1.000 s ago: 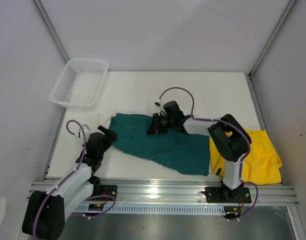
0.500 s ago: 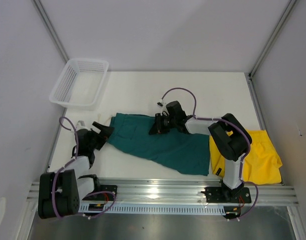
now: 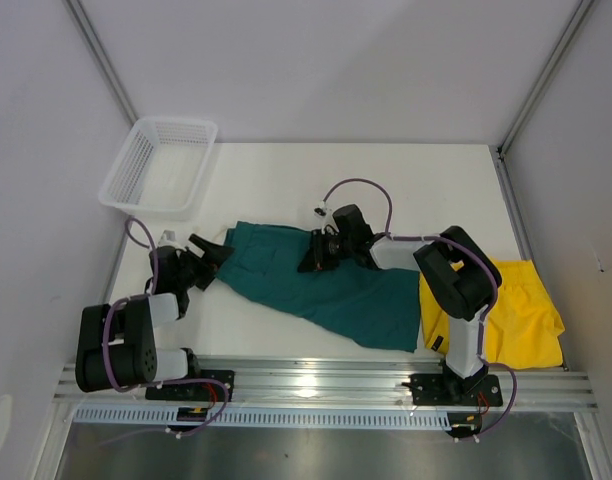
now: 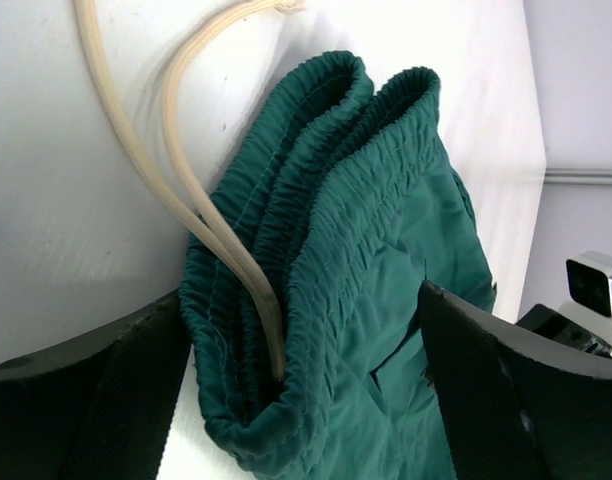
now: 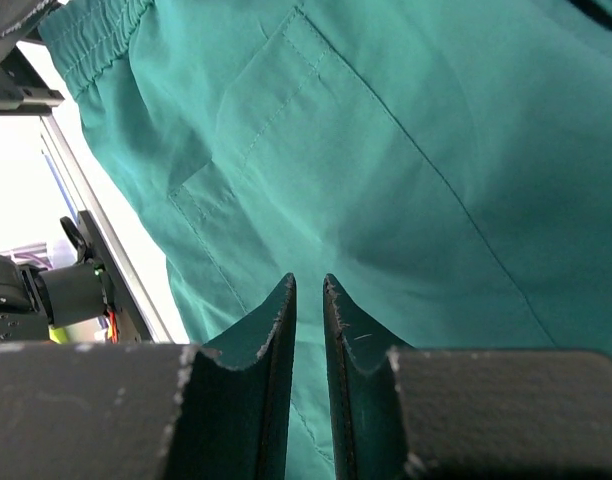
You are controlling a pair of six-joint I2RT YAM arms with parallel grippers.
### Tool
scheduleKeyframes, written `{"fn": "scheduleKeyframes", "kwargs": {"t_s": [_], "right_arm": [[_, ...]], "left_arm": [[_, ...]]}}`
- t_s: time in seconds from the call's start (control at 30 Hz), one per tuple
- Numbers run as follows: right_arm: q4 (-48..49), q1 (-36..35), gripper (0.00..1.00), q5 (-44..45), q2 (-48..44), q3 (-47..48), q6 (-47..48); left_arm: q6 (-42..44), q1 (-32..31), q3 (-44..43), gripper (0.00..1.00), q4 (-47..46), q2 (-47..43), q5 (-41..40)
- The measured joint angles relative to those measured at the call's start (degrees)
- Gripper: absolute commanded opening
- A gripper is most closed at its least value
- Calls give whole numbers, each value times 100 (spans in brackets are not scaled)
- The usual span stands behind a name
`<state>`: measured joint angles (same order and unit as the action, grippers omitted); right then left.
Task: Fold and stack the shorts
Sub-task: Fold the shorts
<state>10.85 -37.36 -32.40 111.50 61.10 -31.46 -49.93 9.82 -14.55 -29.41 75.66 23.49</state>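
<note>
The bunched waistband corner (image 3: 225, 260) has one open finger of my left gripper on each side, so the gripper needs to close and would hold it.
The dark teal shorts (image 3: 331, 290) lie spread across the middle of the table, with the waistband at the left. My left gripper (image 3: 208, 252) is at that waistband's left end. In the left wrist view it stands open (image 4: 301, 400), one finger on each side of the bunched waistband corner (image 4: 316, 200), and the pale drawstring (image 4: 176, 170) runs out onto the table. My right gripper (image 3: 312, 260) rests on top of the teal shorts (image 5: 406, 150) near a pocket seam. Its jaws (image 5: 308, 283) are shut to a thin slit with no fabric pinched between them. The yellow shorts (image 3: 526, 305) lie at the right.
A white mesh basket (image 3: 156, 165) sits at the back left corner of the table. The right arm's upper link overhangs the left part of the yellow shorts. The metal rail (image 3: 316, 380) runs along the near edge.
My left arm has moved a little toward the back, bringing its open gripper onto the teal waistband's left end. The right gripper has stayed on the shorts.
</note>
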Motion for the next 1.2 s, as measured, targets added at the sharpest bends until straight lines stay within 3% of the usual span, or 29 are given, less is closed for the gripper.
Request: {"fn": "scheduleKeyframes", "kwargs": {"t_s": [0.23,0.57,0.73,0.87,1.2], "right_arm": [[48,-17,20,-2,0,-37,13],[66,-72,19,-4,0,-44,24],[59,-70,19,0,0,-74,48],[57,-31,19,0,0,-74,57],[-192,164,20,116,-267,-260,55]], "left_arm": [[26,-11,-70,50,120,210,-225],[98,-157,-44,27,212,208,-501],[208,-326,310,8,35,-372,-680],[400,-702,616,0,87,-1237,-997],[903,-1320,695,0,837,-2796,-1836]]}}
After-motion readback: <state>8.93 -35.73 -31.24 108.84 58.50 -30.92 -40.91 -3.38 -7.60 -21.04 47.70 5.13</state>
